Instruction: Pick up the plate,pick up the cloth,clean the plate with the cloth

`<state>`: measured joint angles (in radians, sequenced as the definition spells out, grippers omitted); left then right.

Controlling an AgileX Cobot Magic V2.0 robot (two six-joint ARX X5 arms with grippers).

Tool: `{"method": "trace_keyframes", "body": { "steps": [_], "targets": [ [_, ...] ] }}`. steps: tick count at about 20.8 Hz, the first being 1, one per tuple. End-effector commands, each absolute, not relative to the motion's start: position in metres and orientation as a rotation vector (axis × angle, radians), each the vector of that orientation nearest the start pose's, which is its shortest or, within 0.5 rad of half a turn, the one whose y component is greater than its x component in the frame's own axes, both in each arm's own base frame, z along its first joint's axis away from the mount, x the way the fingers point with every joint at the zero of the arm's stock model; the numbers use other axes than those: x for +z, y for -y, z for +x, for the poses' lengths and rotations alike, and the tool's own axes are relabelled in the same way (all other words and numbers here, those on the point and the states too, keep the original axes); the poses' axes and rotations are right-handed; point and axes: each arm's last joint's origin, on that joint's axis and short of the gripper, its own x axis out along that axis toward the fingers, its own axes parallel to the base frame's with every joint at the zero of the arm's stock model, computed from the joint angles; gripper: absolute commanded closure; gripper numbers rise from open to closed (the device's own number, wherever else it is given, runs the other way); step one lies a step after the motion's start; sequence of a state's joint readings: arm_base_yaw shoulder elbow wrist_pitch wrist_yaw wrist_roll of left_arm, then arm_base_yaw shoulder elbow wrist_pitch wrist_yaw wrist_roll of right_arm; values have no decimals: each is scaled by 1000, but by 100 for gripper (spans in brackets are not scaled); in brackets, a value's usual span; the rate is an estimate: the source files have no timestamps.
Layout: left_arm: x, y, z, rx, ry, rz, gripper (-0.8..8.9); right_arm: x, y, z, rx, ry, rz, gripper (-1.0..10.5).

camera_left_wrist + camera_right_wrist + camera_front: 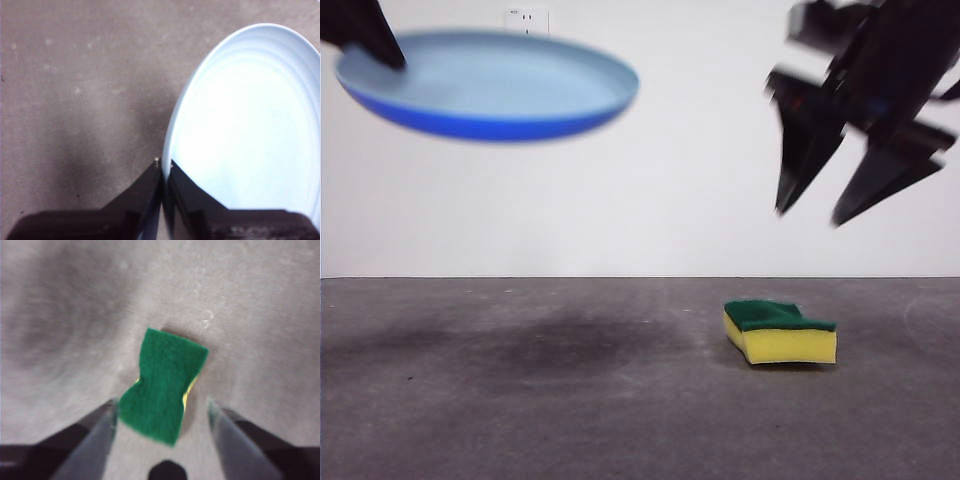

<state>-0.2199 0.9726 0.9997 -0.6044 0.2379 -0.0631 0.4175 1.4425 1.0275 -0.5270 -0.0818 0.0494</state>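
Note:
The green-topped sponge should be picked up next by its narrow middle with my right gripper. Then it can wipe the light-blue plate clean.
The light-blue plate hangs high at the upper left of the front view, tilted, held by its left rim. My left gripper is shut on the plate's rim; the plate's pale inside fills much of the left wrist view. The cloth, a yellow sponge with a green top, lies flat on the table right of centre. My right gripper hovers open well above it at the upper right. In the right wrist view the sponge lies below, between the open jaws.
The grey table top stretches under both arms, with a white wall behind and a wall socket at the top.

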Motion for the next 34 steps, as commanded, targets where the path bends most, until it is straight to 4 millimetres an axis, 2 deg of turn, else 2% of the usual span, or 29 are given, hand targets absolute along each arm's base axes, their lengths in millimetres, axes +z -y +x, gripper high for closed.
{"method": "trace_keyframes", "body": {
  "steps": [1,5,10,11,14,16,20,24,27,29,31,34],
  "targets": [
    [340,46,173,-433,-579,-57,822,226,-134,274,442,-983,-124,672],
    [341,44,164,-432,-593,-57,822,195,-151,286,416,-1022,-167,671],
    [340,44,163,-431,-607,-56,822,164,-155,295,383,-1097,-205,672],
    [340,44,163,-431,-607,-56,822,158,-155,296,378,-1115,-211,696],
    [340,44,163,-430,-607,-54,822,146,-157,297,379,-1149,-227,962],
    [339,43,165,-391,-611,-38,822,147,-158,296,384,-1145,-230,963],
    [326,46,184,-333,-687,7,822,167,-158,291,375,-1092,-224,963],
    [295,55,219,-331,-835,21,822,211,-160,272,426,-971,-202,963],
    [269,69,243,-358,-924,34,822,249,-163,249,475,-859,-160,963],
    [256,82,252,-392,-959,36,822,270,-170,231,526,-788,-135,963],
    [249,100,255,-472,-970,18,822,280,-180,217,587,-741,-139,963],
    [250,124,250,-557,-939,10,822,276,-196,209,637,-745,-138,963]
  ]
}}
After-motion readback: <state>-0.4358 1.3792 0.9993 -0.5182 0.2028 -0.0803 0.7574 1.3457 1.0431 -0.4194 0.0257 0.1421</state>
